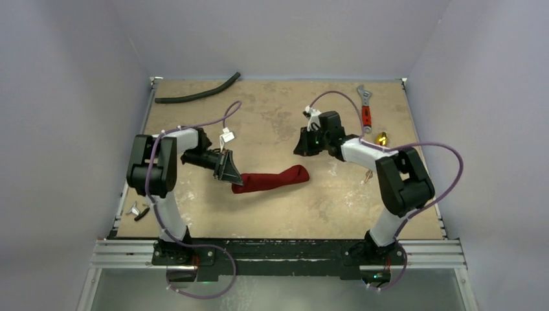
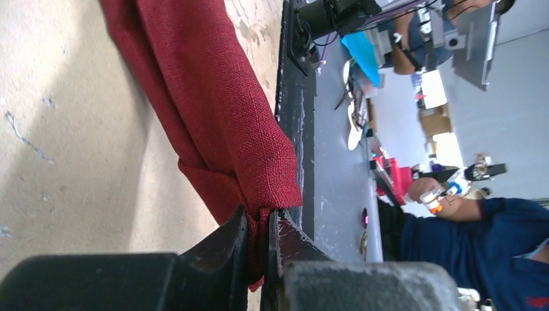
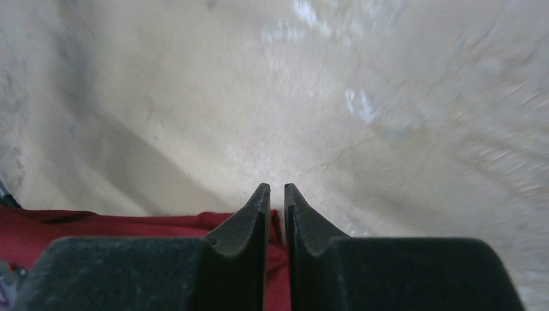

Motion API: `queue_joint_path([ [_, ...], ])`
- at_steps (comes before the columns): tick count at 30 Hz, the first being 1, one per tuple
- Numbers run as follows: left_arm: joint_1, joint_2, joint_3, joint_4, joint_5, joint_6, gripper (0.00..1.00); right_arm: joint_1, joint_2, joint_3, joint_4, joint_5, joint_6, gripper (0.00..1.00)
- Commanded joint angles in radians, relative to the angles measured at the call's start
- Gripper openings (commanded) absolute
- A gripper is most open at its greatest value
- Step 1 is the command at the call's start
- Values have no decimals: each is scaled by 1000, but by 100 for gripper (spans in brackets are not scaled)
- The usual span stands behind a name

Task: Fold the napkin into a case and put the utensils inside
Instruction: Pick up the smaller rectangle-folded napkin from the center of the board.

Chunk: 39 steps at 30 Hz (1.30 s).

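Observation:
I will next grab the napkin by its loose end (image 1: 302,172) (image 3: 276,244) with my right gripper, across from where my left gripper is pinching it. Then I can straighten the napkin and fold it into a case.
The dark red napkin (image 1: 272,179) lies as a rolled, bunched strip across the middle of the table (image 1: 278,110), not as a flat case. My left gripper (image 1: 234,180) is shut on its left end. In the left wrist view the cloth (image 2: 213,97) is pinched between the jaws of the left gripper (image 2: 262,217). My right gripper (image 1: 303,151) hovers just beyond the napkin's right end. Its jaws (image 3: 277,188) stand a narrow gap apart with nothing between them, and the cloth (image 3: 97,223) shows below. A gold utensil tip (image 1: 381,137) peeks out beside the right arm; the rest is hidden.
A red-handled silver wrench (image 1: 365,107) lies at the back right. A black hose (image 1: 197,95) lies along the back left. Small metal bits (image 1: 137,210) sit by the left edge near the left arm's base. Grey walls close in the table on three sides.

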Motion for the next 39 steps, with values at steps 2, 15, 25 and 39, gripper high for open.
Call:
queue_joint_path([
  [2,20,76,58,-263,126,329,0,-26,-123,71,102,-43,-155,20],
  [15,117,69,51,-262,167,416,0,-35,-543,-281,577,-224,-559,99],
  [25,117,44,87,-263,90,433,0,100,-267,29,-63,-310,-1151,98],
  [39,117,11,111,-263,55,420,0,262,-149,-178,302,-24,-1199,98],
])
